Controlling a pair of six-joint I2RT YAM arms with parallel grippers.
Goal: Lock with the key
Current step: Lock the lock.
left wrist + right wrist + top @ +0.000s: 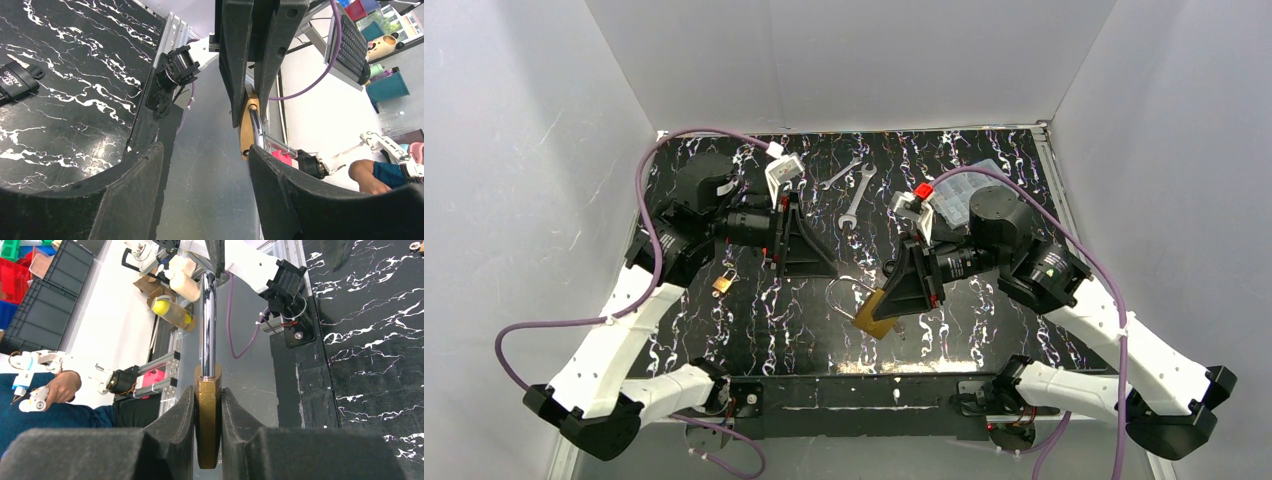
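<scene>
My left gripper would come up empty if I lifted it now, because its open fingers are short of the steel shackle [257, 128].
My right gripper [886, 300] is shut on the body of a large brass padlock [874, 315], held above the table near the front middle. In the right wrist view the padlock [207, 430] sits edge-on between the pads of that gripper [207, 395], and its steel shackle [207, 325] points away from it. My left gripper [819, 262] hovers just left of the shackle [842, 293]. It is open [205, 165], with nothing between its fingers. The padlock [246, 125] shows just past its right finger. A black-headed key [17, 80] lies flat on the table, apart from both grippers.
A small brass padlock [722, 283] lies on the table under the left arm. Two wrenches [854, 195] lie at the back middle. A clear plastic box [964, 185] stands at the back right. White walls close in three sides.
</scene>
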